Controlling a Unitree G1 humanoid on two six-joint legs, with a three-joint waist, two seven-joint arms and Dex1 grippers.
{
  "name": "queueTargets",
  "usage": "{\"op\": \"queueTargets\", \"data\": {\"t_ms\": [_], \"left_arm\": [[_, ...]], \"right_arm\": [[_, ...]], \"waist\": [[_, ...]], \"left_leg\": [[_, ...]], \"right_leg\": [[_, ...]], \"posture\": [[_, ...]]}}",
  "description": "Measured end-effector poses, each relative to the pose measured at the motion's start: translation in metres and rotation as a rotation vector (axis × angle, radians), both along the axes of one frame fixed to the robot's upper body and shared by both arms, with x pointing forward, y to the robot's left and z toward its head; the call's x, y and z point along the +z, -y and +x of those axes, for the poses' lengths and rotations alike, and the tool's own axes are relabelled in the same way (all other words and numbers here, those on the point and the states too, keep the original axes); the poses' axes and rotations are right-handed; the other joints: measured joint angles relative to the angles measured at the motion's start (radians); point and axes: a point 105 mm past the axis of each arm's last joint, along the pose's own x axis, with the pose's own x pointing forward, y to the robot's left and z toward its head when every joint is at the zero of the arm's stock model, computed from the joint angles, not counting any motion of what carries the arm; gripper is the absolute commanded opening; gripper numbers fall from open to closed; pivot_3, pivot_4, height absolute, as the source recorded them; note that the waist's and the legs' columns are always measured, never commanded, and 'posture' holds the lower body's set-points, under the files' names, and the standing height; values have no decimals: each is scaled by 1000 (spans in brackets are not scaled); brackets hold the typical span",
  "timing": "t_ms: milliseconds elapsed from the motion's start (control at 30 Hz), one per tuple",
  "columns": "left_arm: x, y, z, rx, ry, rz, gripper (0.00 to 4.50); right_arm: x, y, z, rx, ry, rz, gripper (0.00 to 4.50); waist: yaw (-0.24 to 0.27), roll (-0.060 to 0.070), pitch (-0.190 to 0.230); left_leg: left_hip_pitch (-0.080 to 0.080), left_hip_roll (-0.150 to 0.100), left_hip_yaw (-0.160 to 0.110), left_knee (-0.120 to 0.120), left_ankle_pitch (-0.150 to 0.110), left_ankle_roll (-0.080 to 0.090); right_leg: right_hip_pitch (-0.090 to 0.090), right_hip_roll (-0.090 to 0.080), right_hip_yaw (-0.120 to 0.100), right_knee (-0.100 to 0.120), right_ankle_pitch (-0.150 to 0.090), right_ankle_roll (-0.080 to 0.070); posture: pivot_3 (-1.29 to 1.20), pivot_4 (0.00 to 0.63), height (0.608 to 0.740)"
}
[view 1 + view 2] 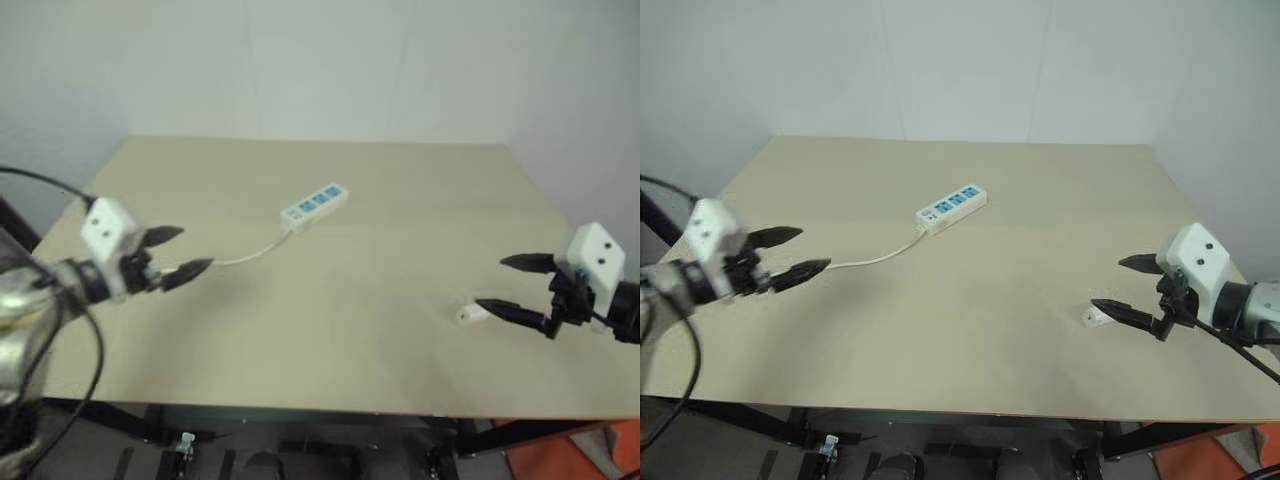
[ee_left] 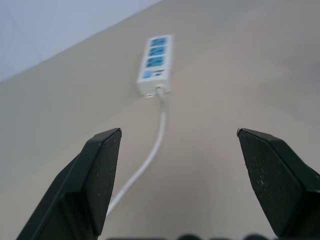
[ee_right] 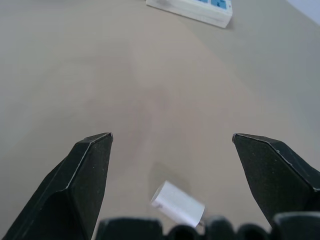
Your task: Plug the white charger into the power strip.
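My left gripper is to grab the power strip by its switch end next. That holds the power strip steady for the charger (image 1: 470, 312).
The power strip (image 1: 314, 207) lies near the middle of the tan table, a white bar with blue socket faces and a thin white cord (image 1: 252, 254) trailing toward the left. The white charger (image 1: 1096, 316) rests on the table at the right, close to the front. My right gripper (image 1: 1121, 284) hovers open just above and beside the charger, which shows between its fingers (image 3: 177, 204) in the right wrist view. My left gripper (image 1: 183, 252) hangs open over the left side, pointing along the cord toward the power strip (image 2: 155, 64), empty.
The table (image 1: 970, 370) is a plain tan surface against a white wall. Its front edge runs just below both grippers. An orange object (image 1: 570, 455) sits on the floor at the lower right.
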Motion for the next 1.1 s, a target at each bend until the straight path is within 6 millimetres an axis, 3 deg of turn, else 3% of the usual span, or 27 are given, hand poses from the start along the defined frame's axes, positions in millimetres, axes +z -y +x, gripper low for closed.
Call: {"op": "queueTargets", "data": {"t_ms": [167, 333, 433, 800, 967, 1100], "left_arm": [[-40, 14, 54, 58, -146, 24, 4027], [-75, 20, 89, 124, -223, 117, 4027], [-83, 23, 99, 128, -231, 149, 3465], [-99, 37, 100, 66, -244, 139, 54], [-98, 39, 97, 20, -243, 106, 20], [-100, 47, 84, -138, -251, 97, 20]], "right_arm": [[3, -6, 3, 21, 12, -2, 4500], [5, -10, 2, 38, 21, 9, 4500], [7, -13, 1, 50, 26, 15, 4500], [11, -20, -2, 71, 26, 44, 4500], [12, -20, -2, 67, 25, 45, 4500], [15, -25, -4, 89, 31, 46, 4500]], "waist": [[0, -1, 0], [0, -1, 0], [2, -1, 0], [3, 2, -10], [3, 3, -11], [8, 3, -11]], "left_leg": [[-3, -1, -1, 0, -1, 1], [-3, -2, -1, 0, 0, 1], [-2, -3, -2, 0, 0, 1], [3, -3, -2, 1, 0, 1], [1, -3, -2, 0, 0, 1], [0, -4, -2, 0, 0, 1]], "right_leg": [[-3, 0, 0, 0, 4, -7], [-2, -1, 0, 0, 3, -5], [-1, -1, 0, 1, 3, -4], [3, -1, 0, 3, 0, 2], [1, -1, 0, 3, 0, 2], [1, -2, 0, 2, 0, 1]], "posture": [[0, 150, 740], [0, 150, 740], [0, 150, 740], [0, 150, 740], [0, 150, 740], [0, 150, 740]]}}
